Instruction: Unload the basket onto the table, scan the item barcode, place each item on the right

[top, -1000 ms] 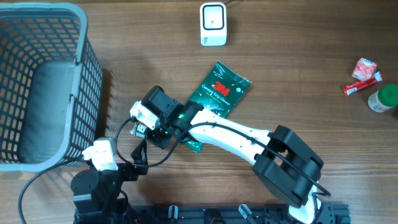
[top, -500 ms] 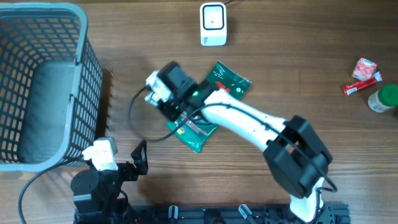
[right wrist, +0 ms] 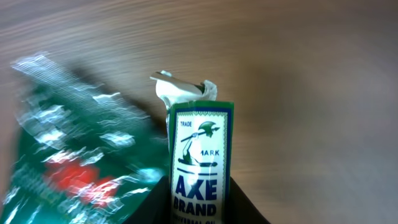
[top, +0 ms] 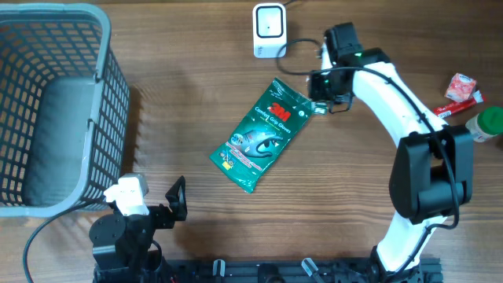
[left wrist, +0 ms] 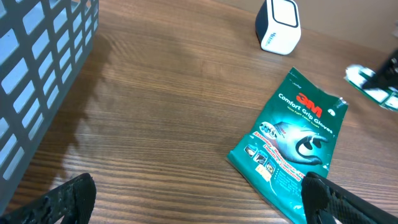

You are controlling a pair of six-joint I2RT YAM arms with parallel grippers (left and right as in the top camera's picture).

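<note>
The robot's right hand has to bring the box (top: 317, 108) about 4 cm back toward the arm's base and about 4 cm to the right before it opens. The box hangs near the packet's corner and would land too far out if released now.
My right gripper (top: 321, 101) is shut on a small green-and-white Axe Brand box (right wrist: 200, 146), held upright between the dark fingers (right wrist: 159, 204). In the overhead view this box (top: 317, 108) hangs just off the upper right corner of a green 3M gloves packet (top: 265, 134), below and right of the white scanner (top: 269, 30). Behind the box, the right wrist view shows the packet (right wrist: 68, 143) blurred. My left gripper (top: 178, 200) rests open at the near left edge, its fingertips (left wrist: 69, 198) wide apart over bare wood, with the packet (left wrist: 292, 142) and the scanner (left wrist: 279, 25) ahead of it.
A grey mesh basket (top: 110, 94) fills the left side of the table. At the far right lie a red sachet (top: 458, 93) and a green-capped bottle (top: 487, 124). The scanner's cable runs off the table's far edge.
The right arm has swung from the packet's lower left end, across it, to its upper right corner near the scanner. The left arm has not moved.
</note>
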